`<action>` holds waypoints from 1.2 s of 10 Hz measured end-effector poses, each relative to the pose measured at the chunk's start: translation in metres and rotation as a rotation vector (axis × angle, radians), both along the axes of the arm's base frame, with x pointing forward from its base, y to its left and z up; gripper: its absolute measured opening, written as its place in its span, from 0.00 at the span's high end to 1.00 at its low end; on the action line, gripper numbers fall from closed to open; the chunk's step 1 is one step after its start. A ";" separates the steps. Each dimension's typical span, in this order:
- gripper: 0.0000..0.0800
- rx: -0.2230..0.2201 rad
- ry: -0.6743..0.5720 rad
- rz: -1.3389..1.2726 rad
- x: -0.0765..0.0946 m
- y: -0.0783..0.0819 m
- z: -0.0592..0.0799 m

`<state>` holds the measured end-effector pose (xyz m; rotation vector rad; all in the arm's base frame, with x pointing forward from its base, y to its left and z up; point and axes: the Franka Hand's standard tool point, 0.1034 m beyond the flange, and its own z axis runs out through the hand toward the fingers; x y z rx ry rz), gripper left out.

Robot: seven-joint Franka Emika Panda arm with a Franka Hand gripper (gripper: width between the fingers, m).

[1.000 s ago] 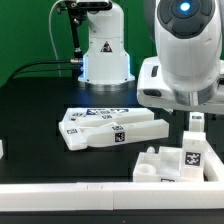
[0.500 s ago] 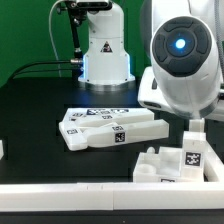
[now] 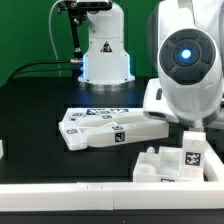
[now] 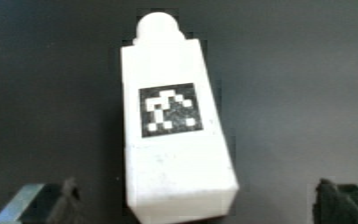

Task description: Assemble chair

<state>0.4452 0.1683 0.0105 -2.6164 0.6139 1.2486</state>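
Next, my gripper grabs the bar by the flat sides of its wide end (image 4: 178,185), since one end narrows to a rounded peg.
In the wrist view a white chair bar (image 4: 172,70) with a rounded peg end and a black-and-white tag lies on the black table. It sits between my gripper (image 4: 194,203), whose dark fingers (image 4: 44,200) stand wide apart on either side and do not touch it. In the exterior view my gripper (image 3: 197,128) hangs open over the white chair pieces (image 3: 170,160) at the exterior view's right. One of these is a tagged block (image 3: 191,155). More tagged chair panels and bars (image 3: 110,130) lie in the middle of the table.
The marker board (image 3: 100,112) lies just behind the middle pieces. The arm's base (image 3: 105,50) stands at the back. A small white block (image 3: 2,150) sits at the exterior view's left edge. A white rail (image 3: 80,195) runs along the front.
The arm has come down over the pieces at the exterior view's right, and its lit wrist has sunk lower. The chair pieces have not moved.
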 end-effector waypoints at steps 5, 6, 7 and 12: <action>0.47 -0.057 0.016 -0.051 -0.007 0.001 -0.008; 0.47 -0.057 0.016 -0.052 -0.006 0.001 -0.008; 0.65 -0.057 0.016 -0.053 -0.006 0.000 -0.008; 0.65 -0.022 0.017 -0.120 0.021 -0.035 0.035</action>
